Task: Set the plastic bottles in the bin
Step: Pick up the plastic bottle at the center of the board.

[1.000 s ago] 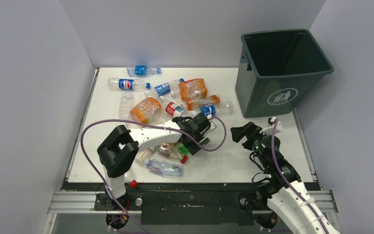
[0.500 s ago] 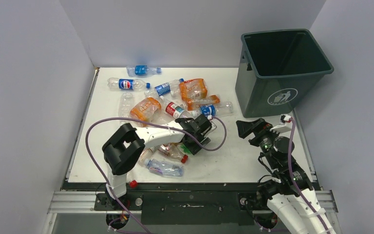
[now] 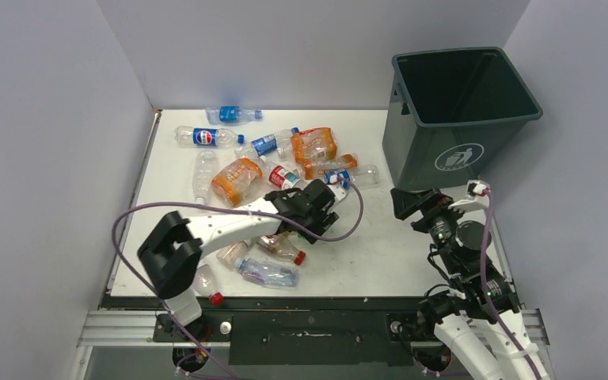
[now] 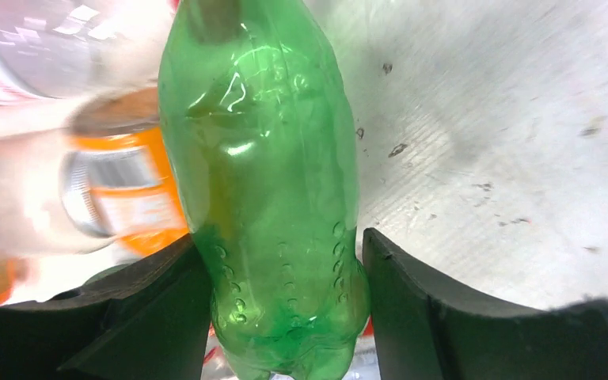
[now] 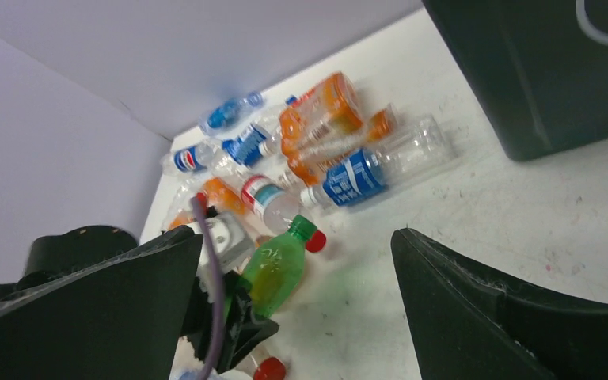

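The right gripper grabs the green bottle's free cap end, away from the left gripper, next, and then puts the bottle in the bin.
My left gripper is shut on a green bottle near the table's middle, with both jaws pressed on its lower body. The right wrist view shows this green bottle with its green cap pointing away from the left gripper's fingers. My right gripper is open and empty, in front of the bin. Several clear, orange and blue-labelled bottles lie in a pile at the table's middle and back left.
A clear bottle and another with a red cap lie near the front edge under the left arm. A clear bottle with a red cap lies right at the table's front edge. Grey walls close in the left, back and right.
The left gripper has shifted a little back and left with the green bottle, and its elbow has swung left. The right gripper has moved mostly up.
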